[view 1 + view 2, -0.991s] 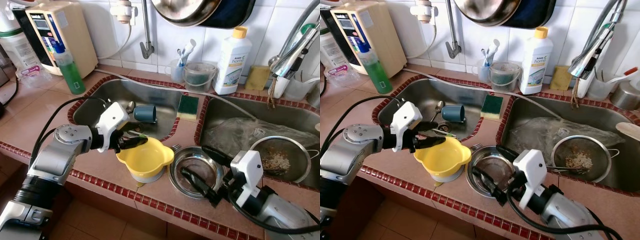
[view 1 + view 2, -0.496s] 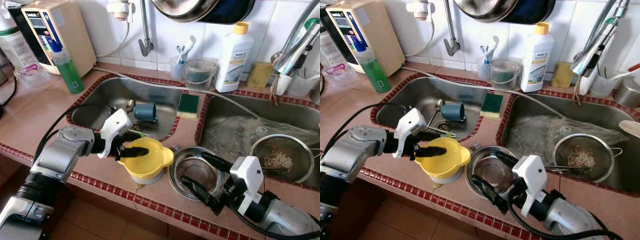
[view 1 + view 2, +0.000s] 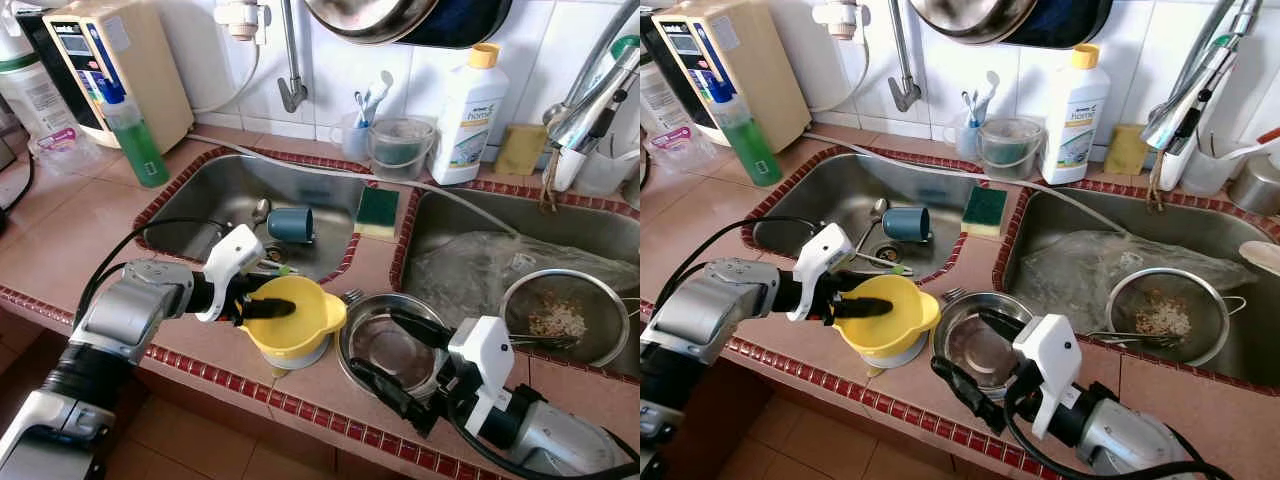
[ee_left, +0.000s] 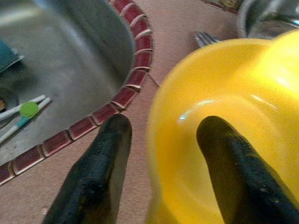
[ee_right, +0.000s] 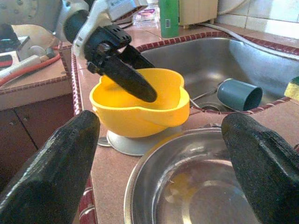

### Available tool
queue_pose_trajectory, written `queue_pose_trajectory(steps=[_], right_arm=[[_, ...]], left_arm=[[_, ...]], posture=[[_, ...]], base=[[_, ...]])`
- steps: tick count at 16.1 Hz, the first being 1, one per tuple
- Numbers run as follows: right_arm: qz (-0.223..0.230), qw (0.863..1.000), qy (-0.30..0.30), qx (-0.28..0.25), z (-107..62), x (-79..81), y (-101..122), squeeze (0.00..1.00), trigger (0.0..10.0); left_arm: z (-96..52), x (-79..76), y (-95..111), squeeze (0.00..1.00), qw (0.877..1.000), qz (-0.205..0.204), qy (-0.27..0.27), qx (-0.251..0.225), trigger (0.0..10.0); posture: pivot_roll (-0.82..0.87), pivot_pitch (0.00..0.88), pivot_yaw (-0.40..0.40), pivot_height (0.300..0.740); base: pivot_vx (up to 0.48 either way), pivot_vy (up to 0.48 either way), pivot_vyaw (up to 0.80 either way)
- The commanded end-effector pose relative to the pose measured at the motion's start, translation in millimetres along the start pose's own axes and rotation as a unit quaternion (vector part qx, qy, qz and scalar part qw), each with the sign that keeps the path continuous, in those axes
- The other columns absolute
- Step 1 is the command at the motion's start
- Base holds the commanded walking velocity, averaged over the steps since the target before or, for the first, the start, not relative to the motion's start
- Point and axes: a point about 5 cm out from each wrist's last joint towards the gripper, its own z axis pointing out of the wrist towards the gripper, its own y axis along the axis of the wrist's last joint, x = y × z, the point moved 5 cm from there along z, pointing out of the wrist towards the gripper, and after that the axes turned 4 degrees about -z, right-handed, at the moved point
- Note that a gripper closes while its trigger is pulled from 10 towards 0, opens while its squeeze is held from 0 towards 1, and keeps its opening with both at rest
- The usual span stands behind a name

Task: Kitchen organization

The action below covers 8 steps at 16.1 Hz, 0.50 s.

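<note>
The yellow bowl [image 3: 295, 325] is wider than my open fingers. I will next pinch the yellow bowl by its thin rim [image 3: 246, 302] with my left gripper, one finger inside.
A yellow bowl [image 3: 315, 318] stands on a white base on the tiled counter in front of the left sink. My left gripper [image 3: 276, 300] is open at its left rim. In the left wrist view one finger [image 4: 100, 172] is outside the yellow bowl [image 4: 252, 84] and the other is inside it. A steel bowl [image 3: 385, 348] sits right beside the yellow one. My right gripper [image 3: 400, 358] hovers open over the steel bowl, fingers spread wide. The right wrist view looks across the steel bowl [image 5: 187, 191] toward the yellow bowl [image 5: 140, 112].
The left sink [image 3: 200, 205] holds a teal cup [image 3: 290, 225] lying on its side and some cutlery. A green sponge [image 3: 376, 212] lies on the divider. A strainer [image 3: 555, 315] sits in the right sink. A fork [image 3: 350, 295] lies behind the bowls. The counter edge [image 3: 300, 405] is close.
My left gripper has lowered from above the yellow bowl so that one finger is now inside it. My right gripper has shifted a little left and toward the counter edge over the steel bowl.
</note>
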Motion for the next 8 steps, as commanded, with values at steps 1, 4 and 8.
queue_pose_trajectory(steps=[1,4,8], right_arm=[[-0.007,1.0,0.013,-0.008,1.3,6.0,6.7,0.0,10.0],[0.001,1.0,0.022,-0.004,0.4,9.6,4.4,0.0,10.0],[0.003,1.0,0.027,-0.002,0.5,9.9,3.9,0.0,10.0]], left_arm=[[-5.0,8.4,4.2,0.0,1.0,-0.008,0.022,-0.004,0.0],[-7.1,9.2,6.2,0.0,1.0,0.002,0.02,-0.005,0.0],[-7.6,9.5,8.2,0.0,1.0,0.006,0.018,-0.005,0.0]], posture=[[-0.22,0.058,0.1,0.74],[-0.22,0.051,0.098,0.74],[-0.22,0.046,0.098,0.74]], base=[[0.0,0.0,0.0],[0.0,0.0,0.0],[0.0,0.0,0.0]])
